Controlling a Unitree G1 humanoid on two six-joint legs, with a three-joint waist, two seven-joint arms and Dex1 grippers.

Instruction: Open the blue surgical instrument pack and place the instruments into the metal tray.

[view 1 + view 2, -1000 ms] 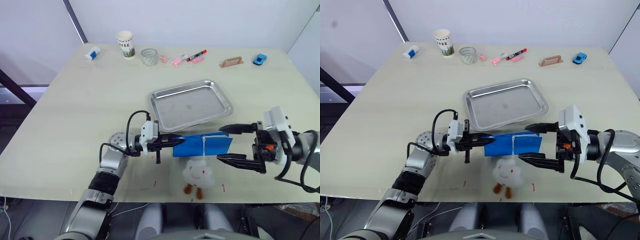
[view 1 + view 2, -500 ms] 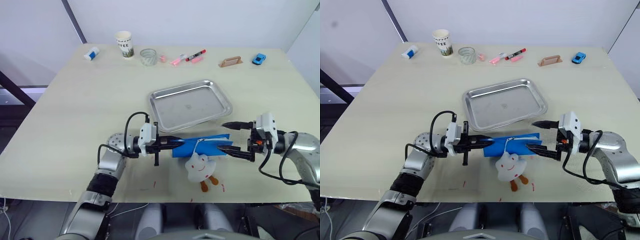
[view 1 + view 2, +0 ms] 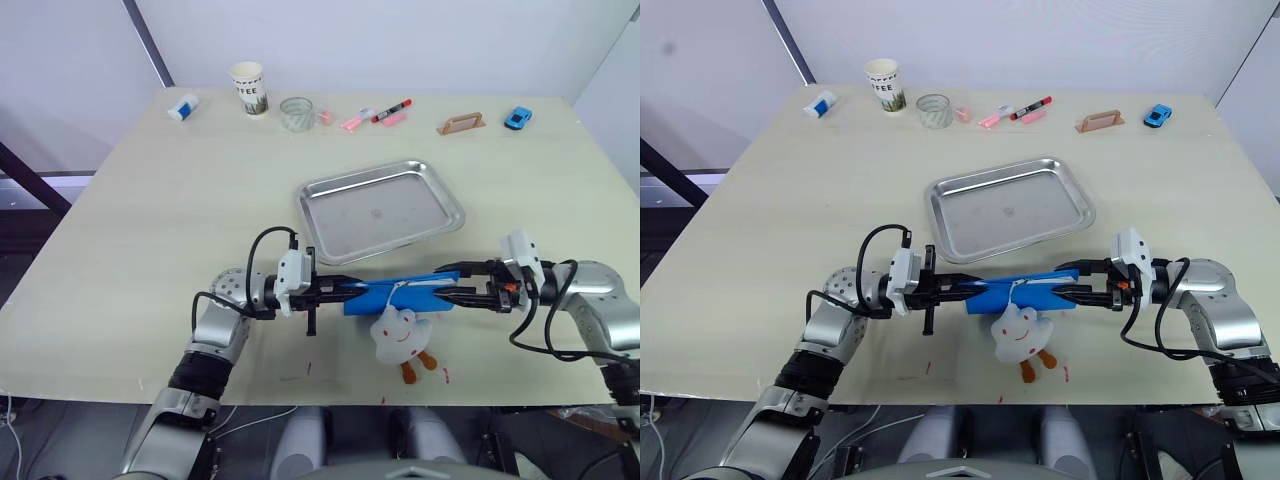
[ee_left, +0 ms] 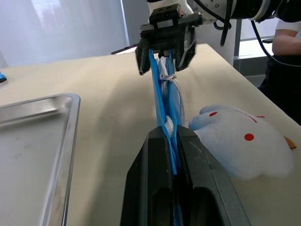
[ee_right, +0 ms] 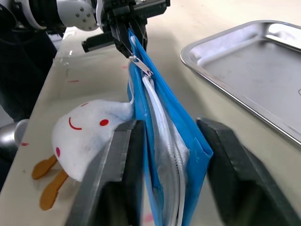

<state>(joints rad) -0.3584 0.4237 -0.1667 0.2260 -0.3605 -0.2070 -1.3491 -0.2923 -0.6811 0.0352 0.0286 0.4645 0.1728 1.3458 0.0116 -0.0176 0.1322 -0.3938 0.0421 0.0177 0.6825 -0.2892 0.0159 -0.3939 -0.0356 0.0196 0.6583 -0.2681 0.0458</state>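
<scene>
The robot's right gripper will next grab the end opposite the zipper pull to open the blue pack (image 3: 395, 293).
The blue zippered pouch (image 3: 395, 293) stands on edge just above the table's front, between both grippers. My left gripper (image 3: 340, 289) is shut on its left end (image 4: 157, 89). My right gripper (image 3: 445, 284) is open, and its fingers (image 5: 123, 155) flank the pouch's right end (image 5: 160, 103), with a gap on one side. A white plush toy (image 3: 402, 335) hangs by a cord from the zipper pull (image 5: 140, 66) and lies on the table. Any contents are hidden inside the pouch. The metal tray (image 3: 440, 222) sits just behind the pouch and holds nothing.
Along the table's far edge stand a small bottle (image 3: 184, 106), a paper cup (image 3: 250, 88), a glass (image 3: 298, 113), red and pink markers (image 3: 378, 115), a tan holder (image 3: 462, 124) and a blue toy car (image 3: 518, 118). The front table edge runs close below the plush toy.
My right gripper came in from the right, and its wide-open fingers have narrowed around the pouch's right end. The plush toy shifted slightly. The left gripper kept its hold.
</scene>
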